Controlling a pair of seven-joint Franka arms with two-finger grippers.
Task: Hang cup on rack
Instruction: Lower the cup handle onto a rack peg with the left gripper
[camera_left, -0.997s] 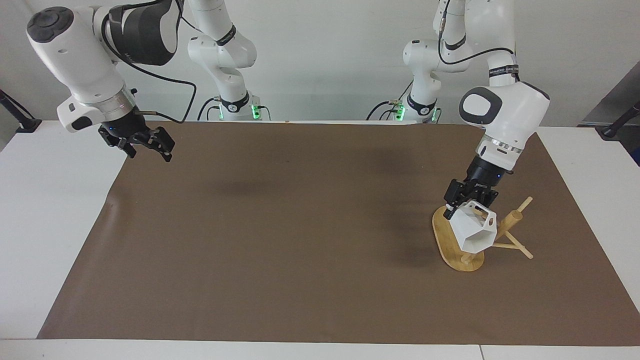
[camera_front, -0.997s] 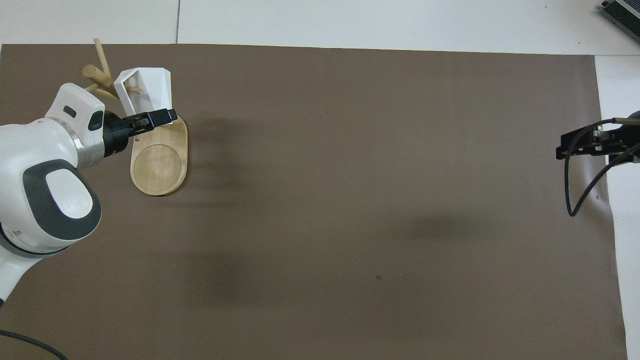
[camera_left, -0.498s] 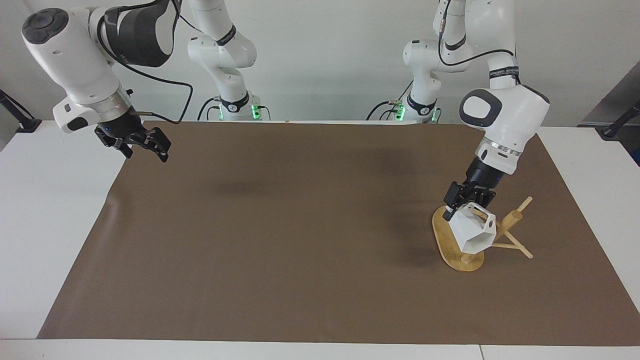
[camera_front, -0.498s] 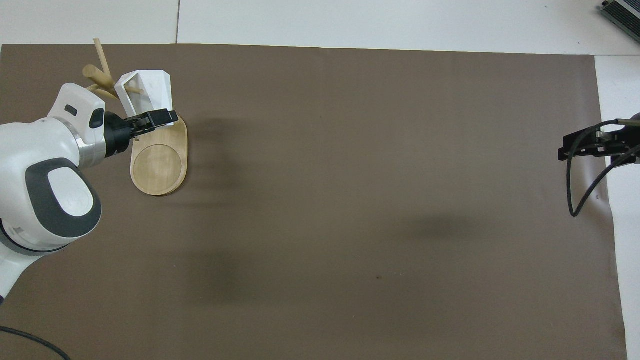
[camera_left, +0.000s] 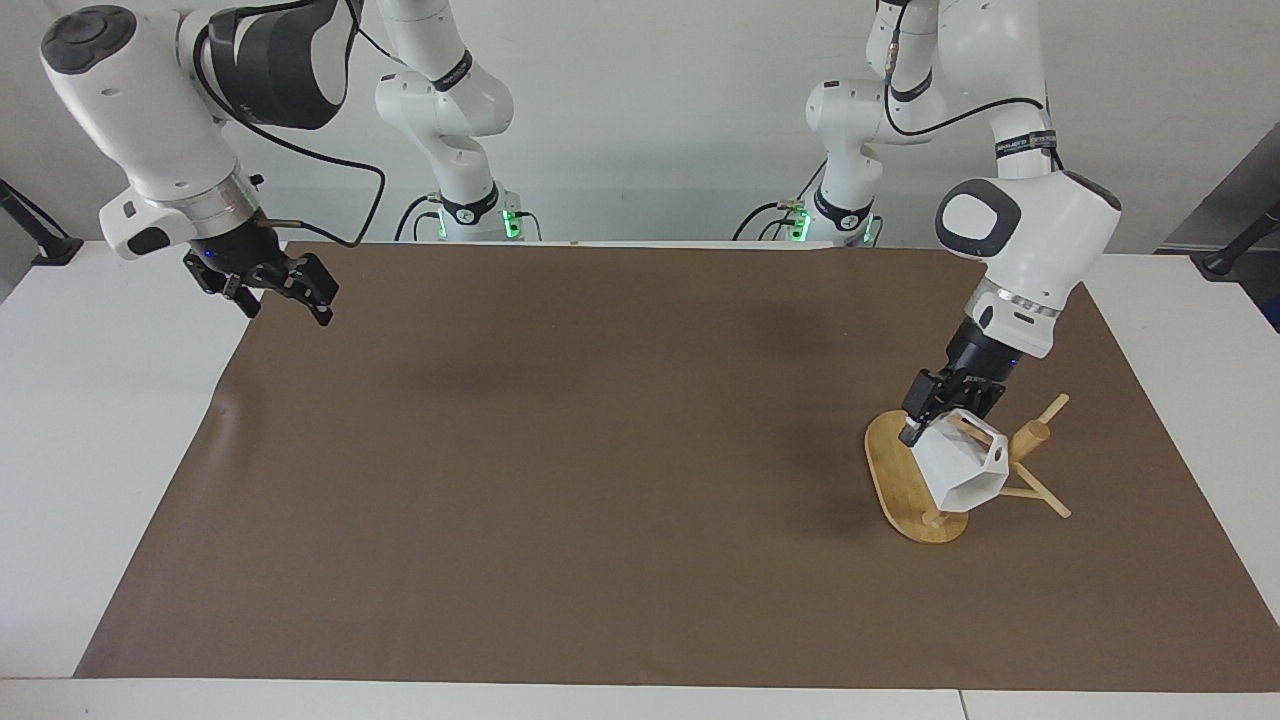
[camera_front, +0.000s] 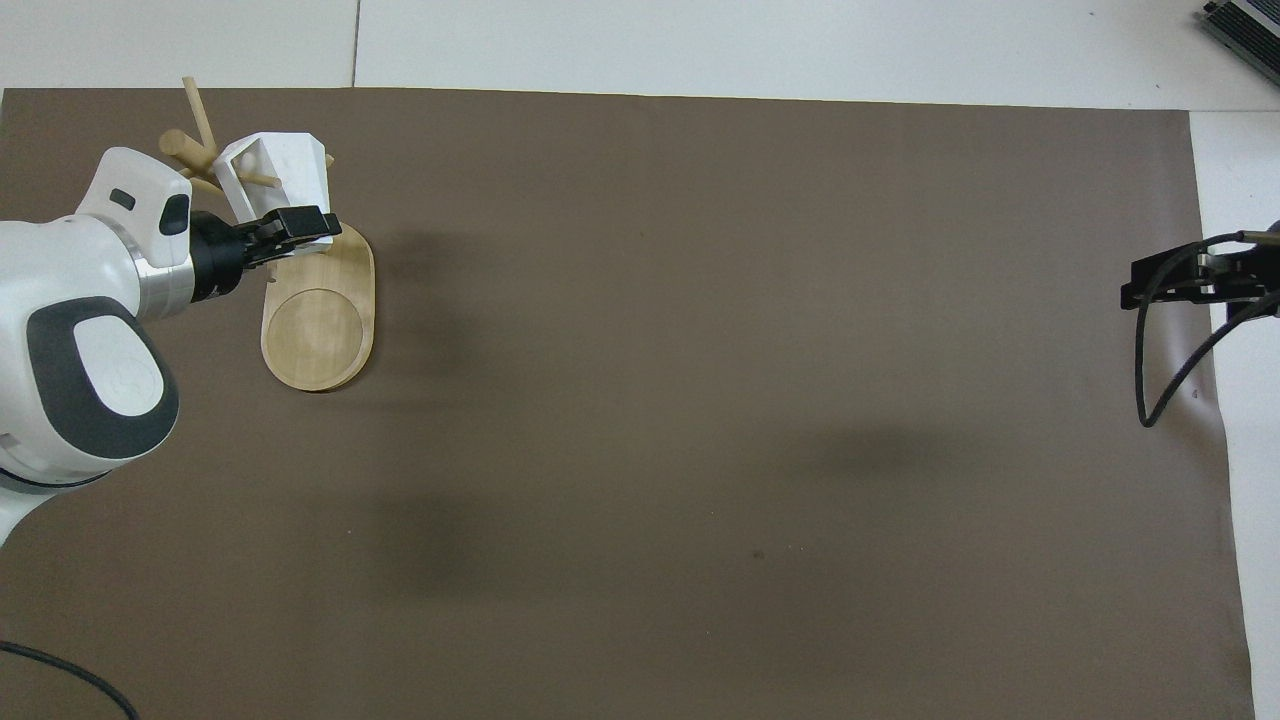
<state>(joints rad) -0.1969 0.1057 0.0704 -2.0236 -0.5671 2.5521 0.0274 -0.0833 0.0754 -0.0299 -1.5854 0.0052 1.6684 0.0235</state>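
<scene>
The cup's handle sits around the thin peg and the white cup would hang on the rack, so it is time for my left gripper to let go now.
The white faceted cup (camera_left: 958, 472) is tilted, with its rim toward the table, over the rack's oval bamboo base (camera_left: 893, 482). My left gripper (camera_left: 934, 420) is shut on the cup's wall from above. The cup's blocky handle (camera_left: 996, 452) is close to the rack's round post (camera_left: 1030, 437), and a thin peg (camera_left: 965, 428) lies against the handle. I cannot tell whether the peg passes through the hole. In the overhead view the cup (camera_front: 290, 165), left gripper (camera_front: 300, 225), base (camera_front: 320, 320) and post (camera_front: 183, 147) show too. My right gripper (camera_left: 290, 287) is open, empty, and waits raised over the mat's edge.
A brown mat (camera_left: 600, 450) covers most of the white table (camera_left: 90, 420). The rack's other pegs (camera_left: 1045, 497) stick out toward the left arm's end. A black cable (camera_front: 1160, 370) hangs by the right gripper (camera_front: 1165, 280).
My left gripper has carried the cup a little closer to the rack's post, toward the left arm's end. My right gripper has drawn back a little toward the table's edge.
</scene>
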